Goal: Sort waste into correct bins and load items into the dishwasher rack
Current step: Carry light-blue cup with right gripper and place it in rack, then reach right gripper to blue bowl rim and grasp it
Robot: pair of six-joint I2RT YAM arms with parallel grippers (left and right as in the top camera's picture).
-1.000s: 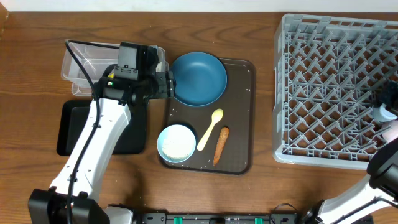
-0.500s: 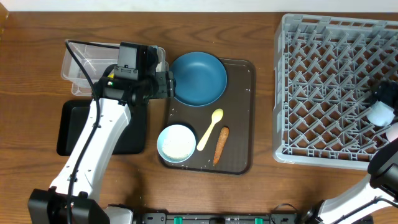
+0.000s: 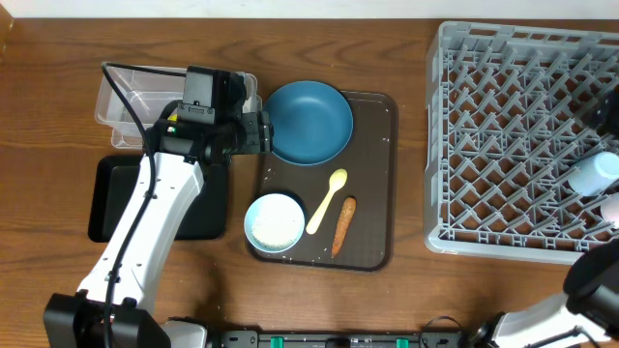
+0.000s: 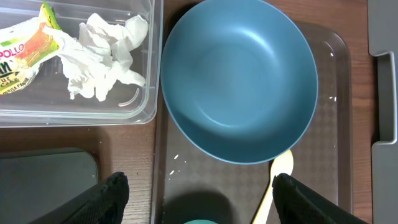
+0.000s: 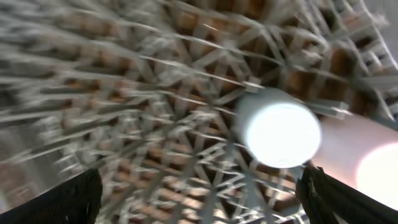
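Note:
My right gripper needs to pinch the dark blue plate by its rack-side rim, so the opposite edge stays free to go into the rack.
My left gripper is open and empty over the brown tray's left edge, just in front of the dark blue plate. The clear tub holds the yellow-green wrapper and white tissue. The light blue bowl holds rice. The pale yellow spoon and carrot stick lie beside it. My right gripper is open above the grey rack. An upturned pale cup and a pink cup rest in the rack.
The black tray lies left of the dark brown serving tray, partly under my left arm. A few rice grains are scattered on the serving tray. The rack's edge shows at the right of the left wrist view.
My right gripper has drawn back from the pale cup toward the rack's far side, leaving the cup in the rack. The left arm has not moved.

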